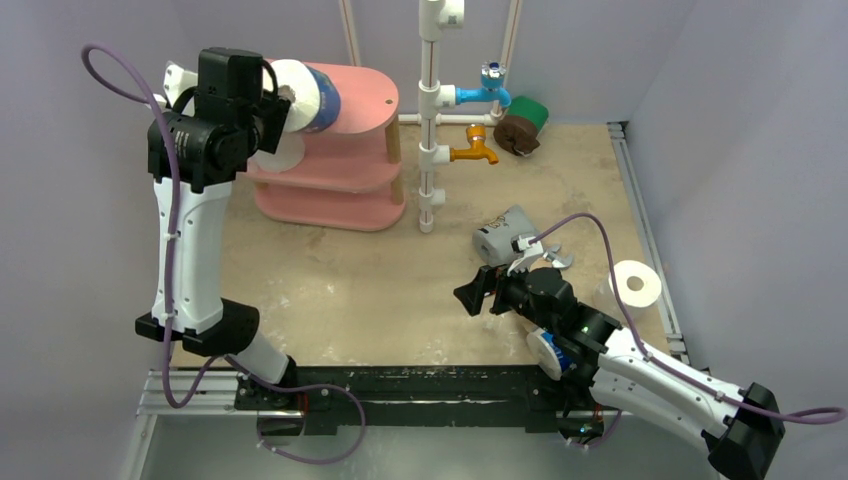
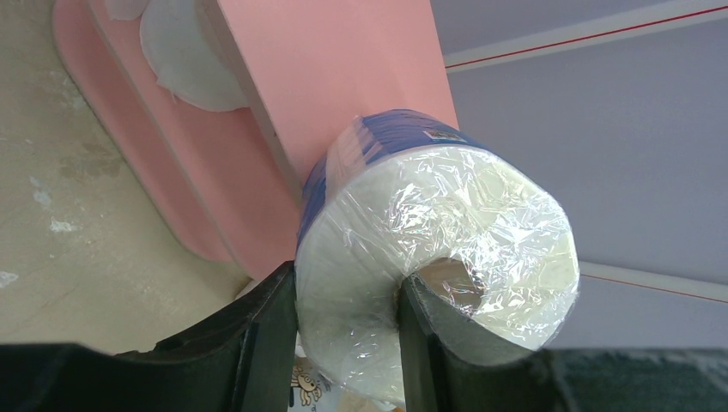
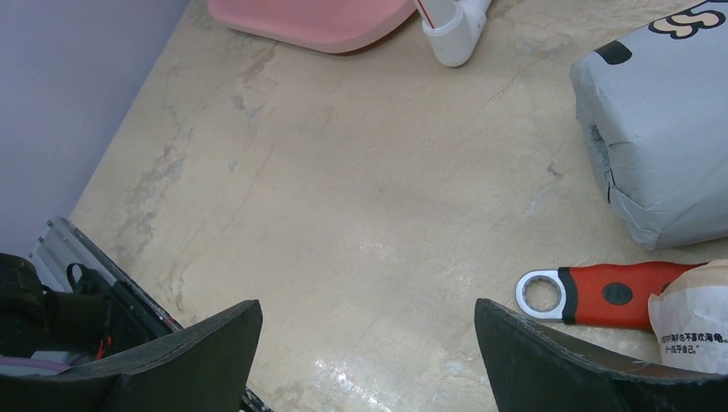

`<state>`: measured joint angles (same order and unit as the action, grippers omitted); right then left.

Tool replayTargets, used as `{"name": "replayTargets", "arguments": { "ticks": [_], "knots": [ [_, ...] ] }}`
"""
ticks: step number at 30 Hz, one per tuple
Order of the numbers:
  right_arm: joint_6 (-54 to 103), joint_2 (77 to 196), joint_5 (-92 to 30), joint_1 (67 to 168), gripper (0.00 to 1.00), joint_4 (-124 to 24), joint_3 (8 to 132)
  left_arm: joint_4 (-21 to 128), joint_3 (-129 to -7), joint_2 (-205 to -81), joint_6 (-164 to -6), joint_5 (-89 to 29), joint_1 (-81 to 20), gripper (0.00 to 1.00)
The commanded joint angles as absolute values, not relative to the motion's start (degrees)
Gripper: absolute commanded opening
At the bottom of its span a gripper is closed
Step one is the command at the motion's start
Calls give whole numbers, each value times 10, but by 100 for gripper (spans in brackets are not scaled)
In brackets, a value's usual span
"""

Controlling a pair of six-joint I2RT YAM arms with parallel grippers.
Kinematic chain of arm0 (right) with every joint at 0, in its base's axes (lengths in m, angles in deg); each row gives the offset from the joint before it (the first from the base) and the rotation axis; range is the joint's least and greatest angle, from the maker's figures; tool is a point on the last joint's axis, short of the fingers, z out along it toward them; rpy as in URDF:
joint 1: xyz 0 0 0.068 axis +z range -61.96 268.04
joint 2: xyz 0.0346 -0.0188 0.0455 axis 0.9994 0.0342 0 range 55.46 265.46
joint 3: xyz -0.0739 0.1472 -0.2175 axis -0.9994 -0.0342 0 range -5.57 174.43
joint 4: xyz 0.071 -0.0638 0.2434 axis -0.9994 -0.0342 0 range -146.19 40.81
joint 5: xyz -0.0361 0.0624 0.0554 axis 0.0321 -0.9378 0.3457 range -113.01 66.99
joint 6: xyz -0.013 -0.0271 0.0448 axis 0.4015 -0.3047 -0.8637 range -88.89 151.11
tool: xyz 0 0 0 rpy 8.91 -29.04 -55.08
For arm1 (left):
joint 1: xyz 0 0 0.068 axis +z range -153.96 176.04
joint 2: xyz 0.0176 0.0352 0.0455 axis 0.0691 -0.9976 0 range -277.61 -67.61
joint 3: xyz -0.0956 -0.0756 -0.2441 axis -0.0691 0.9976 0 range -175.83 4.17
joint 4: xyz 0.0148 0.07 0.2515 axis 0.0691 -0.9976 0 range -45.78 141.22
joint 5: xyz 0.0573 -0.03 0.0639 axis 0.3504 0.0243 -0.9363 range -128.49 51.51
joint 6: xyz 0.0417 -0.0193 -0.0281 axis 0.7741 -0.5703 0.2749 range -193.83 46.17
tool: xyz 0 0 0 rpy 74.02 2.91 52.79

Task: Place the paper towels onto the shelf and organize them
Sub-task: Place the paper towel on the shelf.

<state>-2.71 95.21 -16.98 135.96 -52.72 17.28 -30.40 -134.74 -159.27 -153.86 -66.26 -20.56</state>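
The blue-wrapped roll's far end is at the shelf's top board. The roll would land there and settle upright, so it is now time for my left gripper to let go.
My left gripper point(image 1: 283, 100) is shut on a blue-wrapped paper towel roll point(image 1: 305, 95), one finger in its core and one outside, and holds it at the left end of the pink shelf's point(image 1: 365, 95) top board. The left wrist view shows the roll point(image 2: 429, 223), the gripper point(image 2: 348, 296) and the shelf point(image 2: 343, 77). A bare white roll point(image 1: 280, 155) sits on the middle tier. My right gripper point(image 1: 470, 296) is open and empty above the table point(image 3: 369, 313). A grey-wrapped roll point(image 1: 505, 235) point(image 3: 661, 129) lies beside it.
A white pipe frame point(image 1: 430, 120) with blue and orange taps stands right of the shelf. Green point(image 1: 532, 112) and brown point(image 1: 515, 135) rolls lie at the back. A bare white roll point(image 1: 636, 285) stands at the right edge. A red-handled wrench point(image 3: 601, 296) lies near the right fingers.
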Motion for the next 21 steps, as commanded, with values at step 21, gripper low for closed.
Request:
{"name": "replayTargets", "arguments": {
  "ticks": [21],
  "knots": [
    [-23,954,-170,1358,97,-504,171,-206,-1357,-1595,-1508,-648,-196,58]
  ]
}}
